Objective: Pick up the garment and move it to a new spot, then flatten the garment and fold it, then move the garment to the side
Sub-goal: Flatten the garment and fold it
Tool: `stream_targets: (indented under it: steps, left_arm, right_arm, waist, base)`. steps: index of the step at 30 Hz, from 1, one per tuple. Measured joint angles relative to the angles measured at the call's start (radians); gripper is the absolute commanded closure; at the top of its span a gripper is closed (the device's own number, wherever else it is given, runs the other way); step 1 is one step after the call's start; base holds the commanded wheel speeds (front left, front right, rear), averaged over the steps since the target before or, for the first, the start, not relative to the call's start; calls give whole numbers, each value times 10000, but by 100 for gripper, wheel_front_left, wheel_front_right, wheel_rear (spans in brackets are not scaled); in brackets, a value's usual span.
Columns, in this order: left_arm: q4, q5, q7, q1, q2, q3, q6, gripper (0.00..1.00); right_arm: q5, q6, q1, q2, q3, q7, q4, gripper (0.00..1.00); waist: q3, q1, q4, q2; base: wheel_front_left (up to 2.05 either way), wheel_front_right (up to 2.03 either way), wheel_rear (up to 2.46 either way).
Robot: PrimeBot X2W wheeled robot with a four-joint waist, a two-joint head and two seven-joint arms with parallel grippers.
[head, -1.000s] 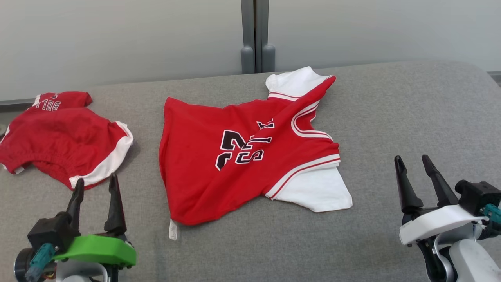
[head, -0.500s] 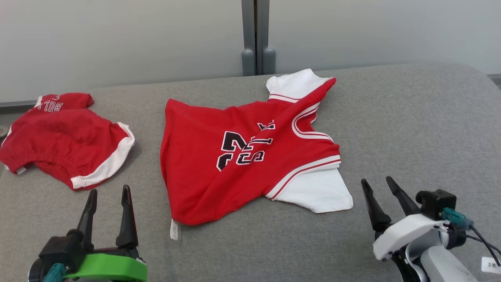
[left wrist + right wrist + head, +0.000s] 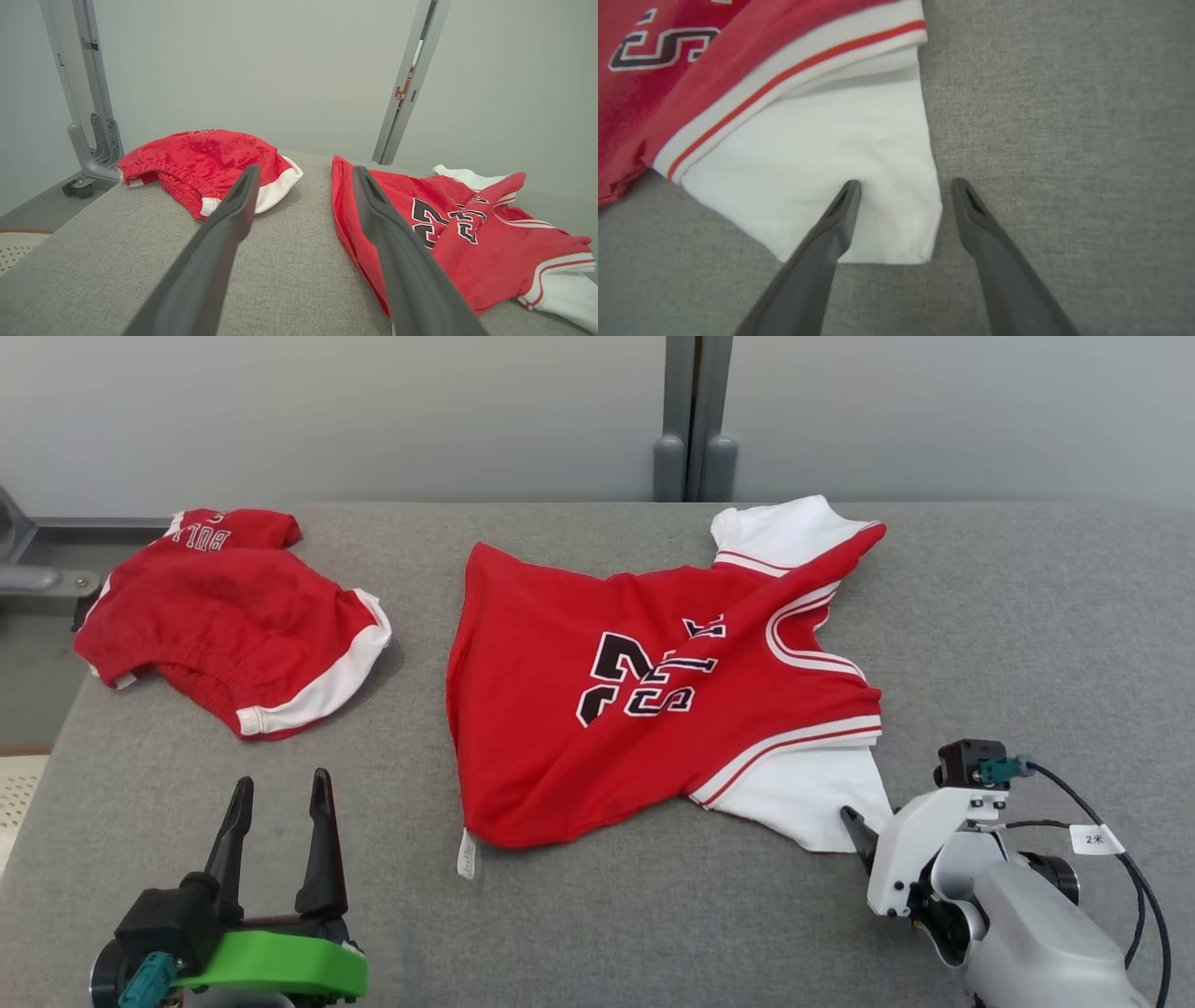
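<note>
The right gripper has to flatten the jersey (image 3: 560, 706), so next it should grab it by the edge of its white sleeve (image 3: 871, 806), at the corner beside the cuff.
The garment (image 3: 653, 709) is a red jersey with black-and-white lettering and white sleeves, lying crumpled and partly folded over itself in the middle of the grey padded surface (image 3: 1027, 616). My right gripper (image 3: 864, 821) is open and tilted down at the near white sleeve (image 3: 831, 154). In the right wrist view, the right gripper (image 3: 906, 183) straddles the sleeve's right edge, one finger over white cloth, the other over grey padding. My left gripper (image 3: 283, 780) stands open at the front left, holding nothing. In the left wrist view, the left gripper (image 3: 306, 170) points between the garment (image 3: 444, 224) and the shorts.
Red shorts (image 3: 233, 616) with white trim lie bunched at the back left, also in the left wrist view (image 3: 205, 158). The padded surface ends at its left edge (image 3: 37, 784). A grey metal post (image 3: 691, 420) and a pale wall stand behind.
The head camera has turned, shifting the picture rightward. My right gripper has come in and tipped down onto the jersey's near white sleeve. The left gripper stays open at the front left.
</note>
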Motion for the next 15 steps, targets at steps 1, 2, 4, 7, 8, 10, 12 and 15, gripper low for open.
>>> stream_targets:
  steps: [1,2,4,7,8,10,12,15]
  left_arm:
    - [12,19,0,-1,-36,67,-25,0]
    - [31,63,0,-1,-71,128,-40,0]
    - [65,96,0,-1,-127,194,-105,0]
    - [98,167,0,-1,-194,337,-159,0]
    - [104,173,0,0,-211,389,-171,0]
    - [128,209,2,3,-242,433,-201,0]
    - [140,244,0,12,-272,491,-219,0]
    - [215,261,0,32,-314,533,-288,0]
  right_arm:
    - [-15,-4,-114,63,-38,59,217,36]
    - [-31,-4,-189,82,-100,61,393,57]
    - [-77,-4,-292,96,-196,-115,616,100]
    - [-84,-2,-363,153,-290,-433,769,100]
    - [-81,2,-373,144,-318,-558,775,100]
    - [-67,8,-449,65,-362,-790,706,100]
    - [61,8,-495,-88,-405,-909,474,100]
    - [173,8,-436,-570,-477,-932,184,100]
  waist:
    - [5,0,65,0]
    - [9,0,119,0]
    - [18,0,179,0]
    - [18,0,147,0]
    - [12,0,113,0]
    - [0,0,27,0]
    - [-22,0,-90,0]
    - [-69,0,-334,0]
  base:
    - [0,0,0]
    - [0,0,0]
    - [0,0,0]
    - [0,0,0]
    - [0,0,0]
    - [0,0,0]
    - [0,0,0]
    - [0,0,0]
